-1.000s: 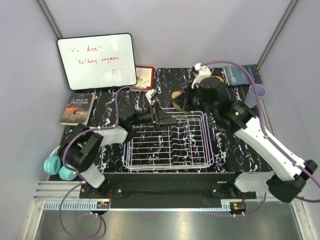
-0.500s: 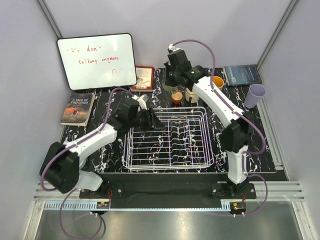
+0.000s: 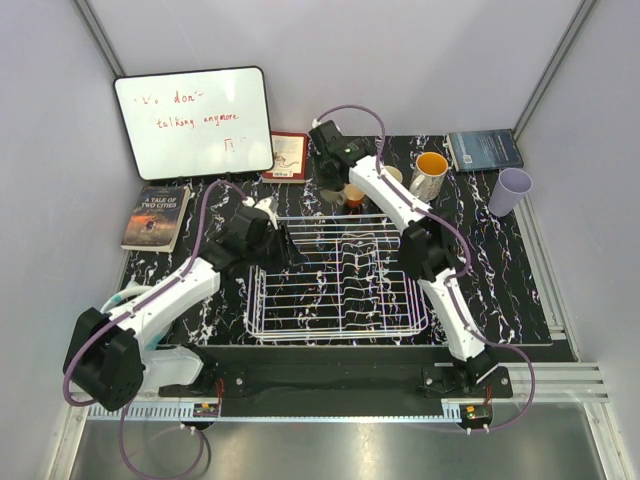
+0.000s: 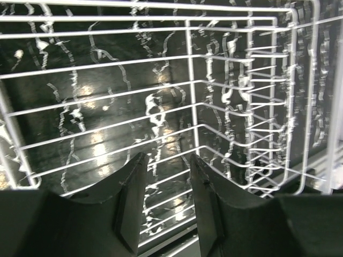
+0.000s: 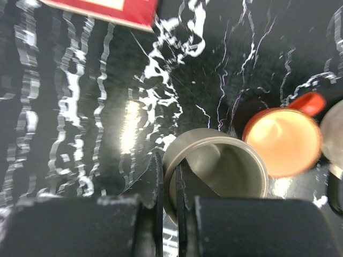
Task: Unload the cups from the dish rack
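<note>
The small grey-brown cup in my right gripper hangs above the table beside the orange cup, so if I opened now, it would drop. I should lower it about 7 cm first, then let go.
The white wire dish rack lies mid-table and holds no cups; its wires fill the left wrist view. My right gripper reaches behind the rack's far edge. It is shut on the rim of the small grey-brown cup, one finger inside and one outside. The orange cup stands just right of it. A cream mug with an orange inside and the lavender tumbler stand at the far right. My left gripper is open and empty over the rack's far left corner.
A whiteboard leans at the far left, with a book below it. A red card lies behind the rack and also shows in the right wrist view. A blue book lies at the far right.
My right arm has swung from the right side to the far centre and carried the grey-brown cup down beside the orange cup. My left gripper has moved down and left along the rack's far edge.
</note>
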Tool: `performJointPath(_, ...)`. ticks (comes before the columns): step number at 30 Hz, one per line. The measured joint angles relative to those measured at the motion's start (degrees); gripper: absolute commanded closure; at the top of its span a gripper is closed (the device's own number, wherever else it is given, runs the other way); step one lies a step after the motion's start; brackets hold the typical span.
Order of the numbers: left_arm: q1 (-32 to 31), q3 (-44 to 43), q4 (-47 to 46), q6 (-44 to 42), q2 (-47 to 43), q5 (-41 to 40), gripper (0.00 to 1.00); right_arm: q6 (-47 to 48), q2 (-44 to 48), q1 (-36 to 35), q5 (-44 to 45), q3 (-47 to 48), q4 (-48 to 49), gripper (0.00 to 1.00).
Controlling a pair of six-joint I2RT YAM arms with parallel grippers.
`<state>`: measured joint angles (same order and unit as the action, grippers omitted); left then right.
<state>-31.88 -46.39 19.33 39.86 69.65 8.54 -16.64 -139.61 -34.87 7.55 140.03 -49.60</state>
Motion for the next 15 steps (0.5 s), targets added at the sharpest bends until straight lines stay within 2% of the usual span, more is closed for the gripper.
performJointPath(7,0.00,-0.02,1.92,-1.29,2.49,-1.36,0.61,0.42,-7.32,-0.09,-0.13,2.49,-0.70,1.00)
performJointPath(15,0.00,-0.02,2.08,-2.16,2.97,-2.03,0.61,0.42,-11.02,-0.39,-0.17,5.38,-0.81,1.00)
